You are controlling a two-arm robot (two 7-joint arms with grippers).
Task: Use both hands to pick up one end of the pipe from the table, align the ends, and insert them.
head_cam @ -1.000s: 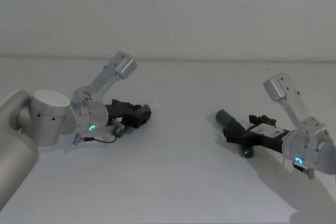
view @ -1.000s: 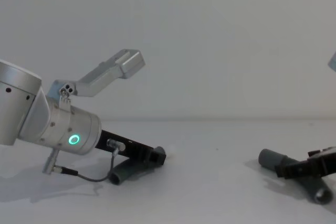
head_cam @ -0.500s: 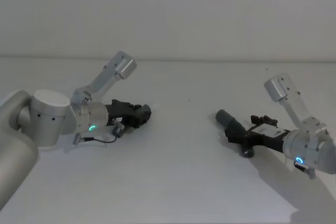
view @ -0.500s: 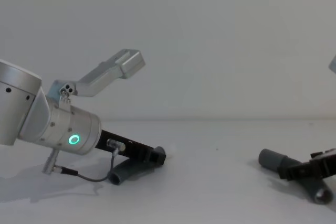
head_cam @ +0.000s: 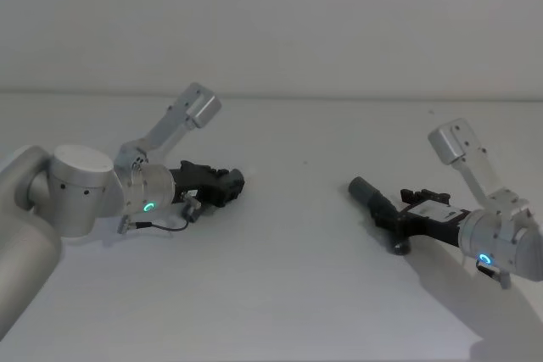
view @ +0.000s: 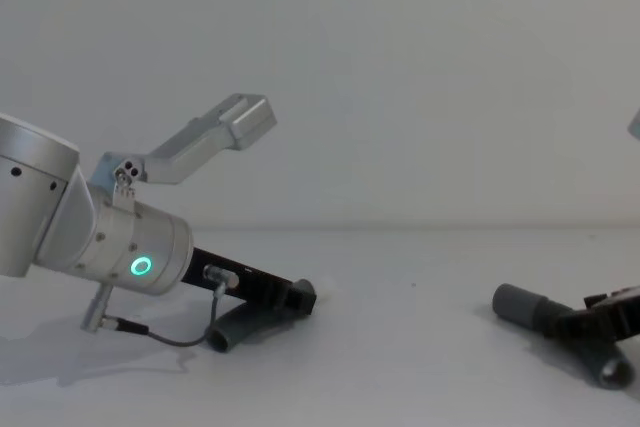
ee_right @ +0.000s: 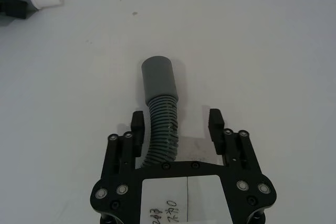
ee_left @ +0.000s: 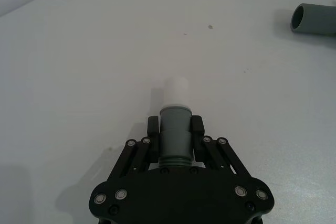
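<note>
Next, my right gripper grabs the ribbed section (view: 555, 319) behind the hose's plain socket end (view: 518, 304), so that end stays free to take the shorter pipe piece's white tip.
My left gripper (ee_left: 175, 127) is shut on the lighter grey cuff (ee_left: 174, 135) of the shorter pipe piece, low over the table (head_cam: 288, 286) at the left. The white tip (ee_left: 176, 90) sticks out ahead of the fingers, and the dark hose (view: 245, 325) trails under the wrist. The longer pipe piece (ee_right: 161, 129) lies on the table at the right, its plain grey socket end (ee_right: 158, 80) pointing toward the left gripper (head_cam: 231, 182). My right gripper (ee_right: 177, 120) is open and straddles that hose behind the socket, which lies nearer one finger (ee_right: 137, 124).
A thin grey cable (view: 160, 335) loops from the left wrist to the left gripper. Silver camera brackets (head_cam: 191, 112) rise above both wrists. A wide stretch of bare white table separates the two pipe ends; a pale wall (head_cam: 271, 23) closes the back.
My right gripper has slid back a little along the longer hose, toward the right, leaving more of the socket end uncovered. The left arm and its piece have not moved.
</note>
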